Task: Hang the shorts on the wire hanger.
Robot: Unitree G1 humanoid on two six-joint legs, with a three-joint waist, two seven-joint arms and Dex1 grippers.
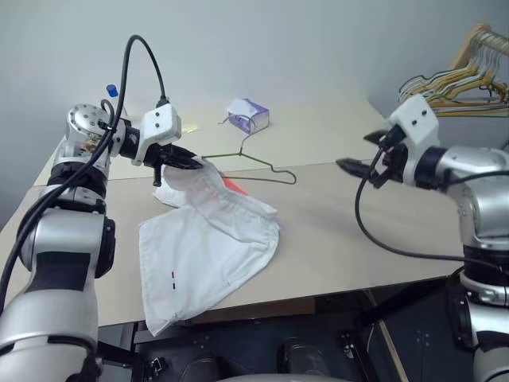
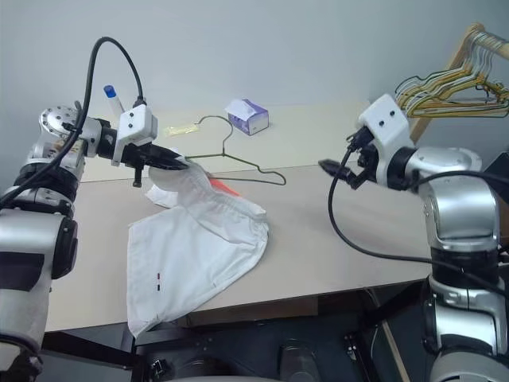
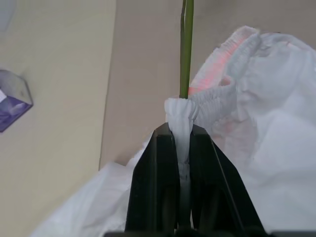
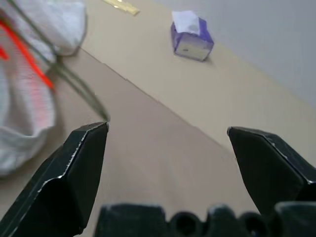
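Observation:
My right gripper should go to the shorts and grab the loose end of their waistband (image 1: 262, 213), so that it can hang them on the wire hanger (image 1: 253, 163).
The white shorts (image 1: 211, 243) lie spread on the table, one leg hanging over the front edge, with a small orange-red cord at the waistband. My left gripper (image 1: 193, 162) is shut on the gathered waistband (image 3: 183, 116), holding that corner lifted off the table. The thin dark wire hanger (image 1: 253, 163) is held up off the table, one end inside the gripped waistband. My right gripper (image 1: 351, 166) hovers open above the table, to the right of the hanger and apart from it, its fingers (image 4: 79, 168) spread wide with nothing between them.
A purple tissue box (image 1: 248, 114) stands at the back of the table, with a small yellowish packet (image 2: 180, 129) to its left. A bunch of yellow and white hangers (image 1: 465, 76) hangs at the far right. A blue-capped bottle (image 2: 111, 97) stands behind my left arm.

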